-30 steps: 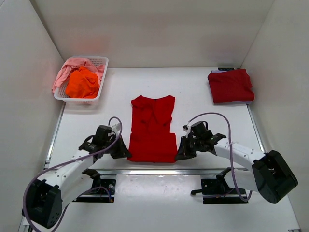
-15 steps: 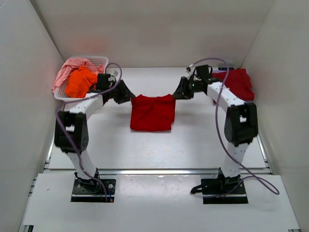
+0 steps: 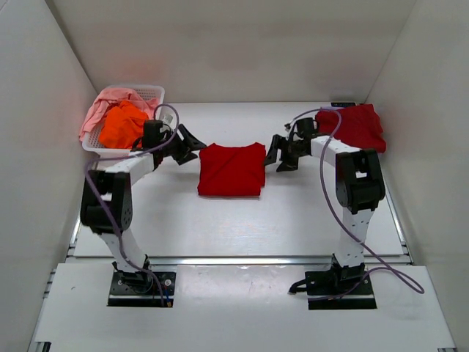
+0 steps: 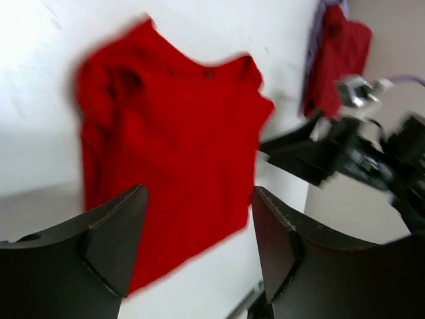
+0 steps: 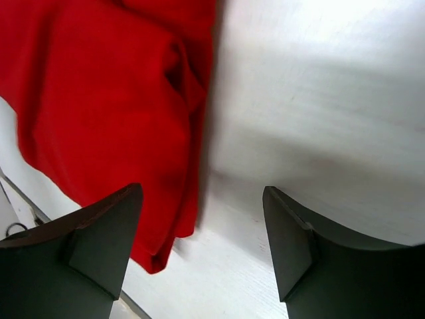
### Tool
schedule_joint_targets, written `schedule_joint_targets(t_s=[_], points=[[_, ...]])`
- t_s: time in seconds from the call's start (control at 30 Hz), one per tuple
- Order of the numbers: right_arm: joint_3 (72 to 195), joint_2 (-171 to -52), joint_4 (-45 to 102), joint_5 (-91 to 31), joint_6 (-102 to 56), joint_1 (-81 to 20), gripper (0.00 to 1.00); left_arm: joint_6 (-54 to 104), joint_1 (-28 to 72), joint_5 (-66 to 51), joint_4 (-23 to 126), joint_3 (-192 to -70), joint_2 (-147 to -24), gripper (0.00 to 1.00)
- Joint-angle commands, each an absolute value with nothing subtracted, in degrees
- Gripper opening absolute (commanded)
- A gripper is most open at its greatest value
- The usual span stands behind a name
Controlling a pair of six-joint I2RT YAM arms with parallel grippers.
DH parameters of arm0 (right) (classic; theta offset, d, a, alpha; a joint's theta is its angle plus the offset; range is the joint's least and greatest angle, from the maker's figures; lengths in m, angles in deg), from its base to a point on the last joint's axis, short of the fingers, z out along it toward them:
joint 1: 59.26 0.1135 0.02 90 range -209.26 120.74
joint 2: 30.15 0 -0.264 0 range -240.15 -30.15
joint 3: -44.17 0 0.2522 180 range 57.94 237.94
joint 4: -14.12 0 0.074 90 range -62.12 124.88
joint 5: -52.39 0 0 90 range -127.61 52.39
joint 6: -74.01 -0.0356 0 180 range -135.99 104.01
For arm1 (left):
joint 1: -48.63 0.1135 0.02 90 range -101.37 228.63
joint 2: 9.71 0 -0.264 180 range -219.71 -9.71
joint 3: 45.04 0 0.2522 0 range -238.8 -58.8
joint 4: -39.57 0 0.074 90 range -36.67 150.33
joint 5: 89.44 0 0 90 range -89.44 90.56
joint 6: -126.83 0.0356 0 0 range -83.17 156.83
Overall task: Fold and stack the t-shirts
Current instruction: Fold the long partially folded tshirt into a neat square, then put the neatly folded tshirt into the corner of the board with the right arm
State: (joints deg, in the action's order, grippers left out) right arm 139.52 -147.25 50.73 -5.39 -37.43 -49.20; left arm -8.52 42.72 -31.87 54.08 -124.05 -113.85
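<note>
The right gripper takes hold of the bright red t-shirt by its side edge facing the crimson t-shirt next, to stack it there.
A bright red t-shirt point(image 3: 231, 169) lies folded in half on the middle of the table, also partly seen in the left wrist view point(image 4: 169, 153) and the right wrist view point(image 5: 106, 100). My left gripper point(image 3: 193, 141) hangs open just off the shirt's upper left corner, nothing between its fingers point(image 4: 109, 239). My right gripper point(image 3: 274, 155) stands open beside the shirt's upper right corner, empty too. A darker crimson t-shirt point(image 3: 352, 128) lies folded at the back right. An orange t-shirt point(image 3: 121, 125) and a pale pink t-shirt point(image 3: 99, 110) sit crumpled in the basket.
The white mesh basket point(image 3: 150, 93) stands at the back left against the side wall. White walls close in the table on the left, back and right. Both arm bases point(image 3: 139, 282) sit at the near edge.
Both grippers carried the red shirt's near hem up to its far edge, folding it in half, then opened and let go. They now stand just off its upper corners.
</note>
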Motion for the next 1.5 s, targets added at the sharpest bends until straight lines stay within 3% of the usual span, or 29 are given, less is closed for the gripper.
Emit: schedule_joint_targets(t_s=[0.0, 0.17, 0.37, 0.43, 0.47, 0.5, 0.53, 0.63, 0.77, 0.87, 1.13, 1.47], points=[[135.3, -143.7, 42.8, -4.0, -37.4, -47.7, 0.71, -9.1, 41.6, -34.9, 50.3, -118.4, -101.0, 0.74], [134.2, -146.9, 36.7, 0.3, -43.0, -43.6, 0.73, -8.6, 44.3, -35.4, 53.3, -109.2, -89.4, 0.74], [143.2, -157.8, 37.0, 4.5, -46.5, -38.9, 0.71, -8.7, 46.9, -36.4, 57.0, -106.5, -80.9, 0.74], [146.1, -160.9, 38.3, 6.1, -46.8, -37.9, 0.61, -8.9, 47.2, -37.4, 56.9, -106.7, -80.3, 0.75], [147.0, -161.3, 39.7, 6.6, -46.0, -37.9, 0.42, -9.1, 47.3, -37.8, 57.0, -106.7, -80.0, 0.75], [147.7, -161.7, 40.7, 6.7, -45.2, -38.0, 0.16, -9.2, 47.6, -37.7, 57.3, -106.6, -79.9, 0.75], [147.8, -161.6, 41.8, 6.8, -44.3, -38.1, 0.00, -9.2, 47.5, -37.7, 57.0, -106.3, -79.4, 0.75], [150.4, -159.4, 49.2, 1.4, -37.8, -38.8, 0.00, -9.4, 47.7, -38.1, 57.1, -105.7, -79.1, 0.74], [156.6, -155.0, 63.2, -25.9, -26.0, -37.3, 0.00, -10.5, 46.8, -38.3, 55.2, -104.4, -79.0, 0.74], [154.6, -150.3, 63.6, -36.0, -18.7, -38.4, 0.00, -10.6, 46.2, -37.7, 54.6, -103.4, -79.1, 0.74], [140.5, -133.6, 49.1, -42.1, -5.9, -48.5, 0.00, -10.9, 46.0, -37.9, 52.0, -102.7, -80.9, 0.74], [146.1, -132.0, 43.8, -46.5, 7.6, -58.1, 0.00, -11.5, 45.2, -38.0, 49.4, -101.7, -83.1, 0.74]])
